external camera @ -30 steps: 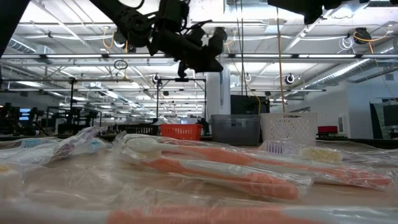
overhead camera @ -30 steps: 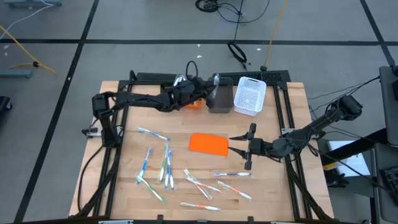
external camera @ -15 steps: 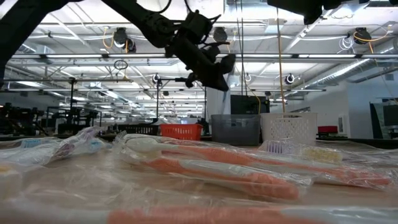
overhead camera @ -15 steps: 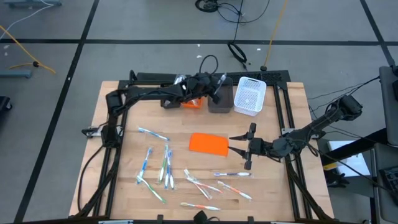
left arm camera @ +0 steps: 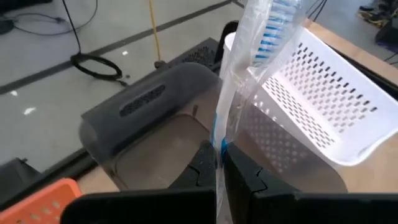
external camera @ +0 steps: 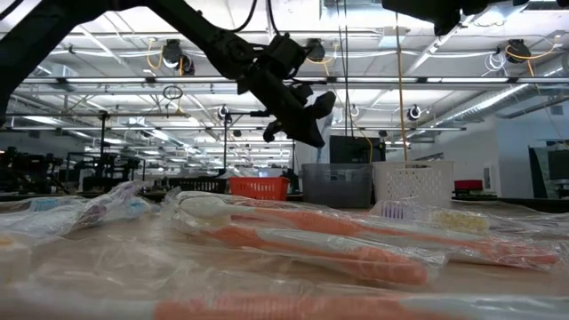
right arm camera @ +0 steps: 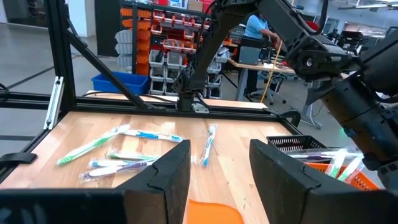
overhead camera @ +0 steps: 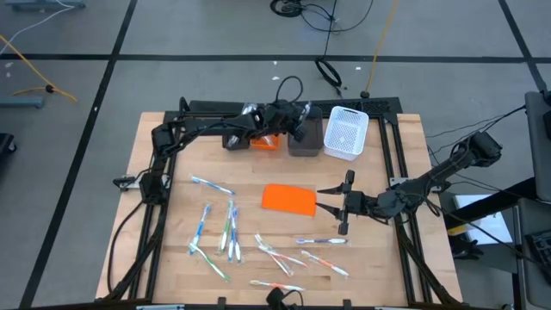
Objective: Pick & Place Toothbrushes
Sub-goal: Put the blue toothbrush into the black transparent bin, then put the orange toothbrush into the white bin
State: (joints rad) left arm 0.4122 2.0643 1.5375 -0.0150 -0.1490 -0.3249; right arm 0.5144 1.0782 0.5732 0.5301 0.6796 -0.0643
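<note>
The toothbrush's handle end (left arm camera: pixel 220 142) is inside the grey bin's rim (left arm camera: pixel 165 149), so my left gripper should open now.
My left gripper (overhead camera: pixel 299 119) hangs over the grey bin (overhead camera: pixel 303 138) at the far edge, shut on a clear-wrapped toothbrush (left arm camera: pixel 249 81) with blue bristles. Several more toothbrushes (overhead camera: pixel 225 226) lie flat on the near half of the table, some in wrappers (external camera: pixel 293 236). My right gripper (overhead camera: pixel 327 200) stands open and level, just right of the flat orange sheet (overhead camera: pixel 288 200), with nothing between its fingers (right arm camera: pixel 165 180). My left gripper pinches the wrapped toothbrush by its handle (left arm camera: pixel 218 142) between its two fingers. The brush head (left arm camera: pixel 273 31) sticks out past the fingertips, toward the white bin. The toothbrush is lifted clear, above the grey bin (left arm camera: pixel 155 124).
Along the far edge stand an orange bin (overhead camera: pixel 268 143), the grey bin and a white perforated bin (overhead camera: pixel 345 133); a black bin (overhead camera: pixel 234 140) is left of them. The orange bin (right arm camera: pixel 339 167) holds toothbrushes. A black frame borders the table.
My left gripper has carried the toothbrush toward the table's right edge, from above the orange bin to above the grey bin, sinking a little and tipping its fingers downward. It has stayed shut on the toothbrush.
</note>
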